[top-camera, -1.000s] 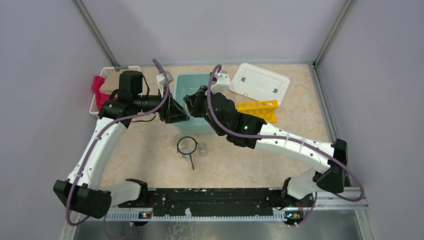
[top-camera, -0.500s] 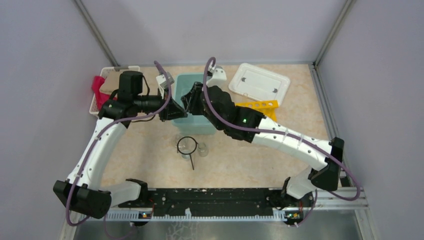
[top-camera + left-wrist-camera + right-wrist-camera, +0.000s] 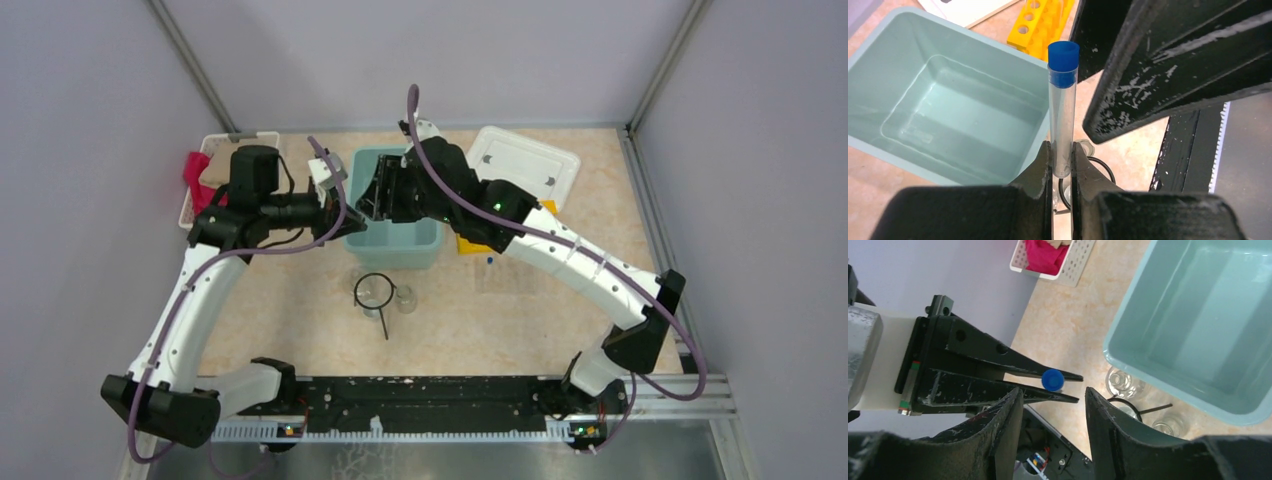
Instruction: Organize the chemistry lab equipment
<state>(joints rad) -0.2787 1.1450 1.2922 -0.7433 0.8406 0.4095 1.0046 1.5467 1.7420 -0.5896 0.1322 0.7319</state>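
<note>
The test tube needs to stand in the clear rack, so my right gripper should grip the tube by its blue cap [image 3: 1053, 380] next.
My left gripper [image 3: 1062, 160] is shut on the lower end of a clear test tube [image 3: 1062, 115] with a blue cap, held upright beside the teal bin's [image 3: 878, 50] near-left corner. My right gripper [image 3: 1053, 405] is open, its fingers [image 3: 1168, 65] close beside the tube; the blue cap [image 3: 1052, 379] shows just beyond its gap. In the top view the grippers [image 3: 345, 210] [image 3: 368, 195] meet at the bin's left rim. Two glass beakers [image 3: 375, 293] [image 3: 405, 298] and the black wire ring [image 3: 372, 285] lie in front of the bin. The yellow rack [image 3: 465, 243] is mostly hidden under the right arm.
The teal bin [image 3: 390, 250] has nothing in it. A white lid [image 3: 525, 165] lies at the back right. The white basket [image 3: 215, 170] with a red cloth [image 3: 197, 170] sits at the back left. A small blue cap [image 3: 490, 261] shows on the table near the rack.
The right gripper opened beside the left gripper, letting go of the tube, its arm now covering most of the rack. The left gripper drew slightly left, holding the tube.
</note>
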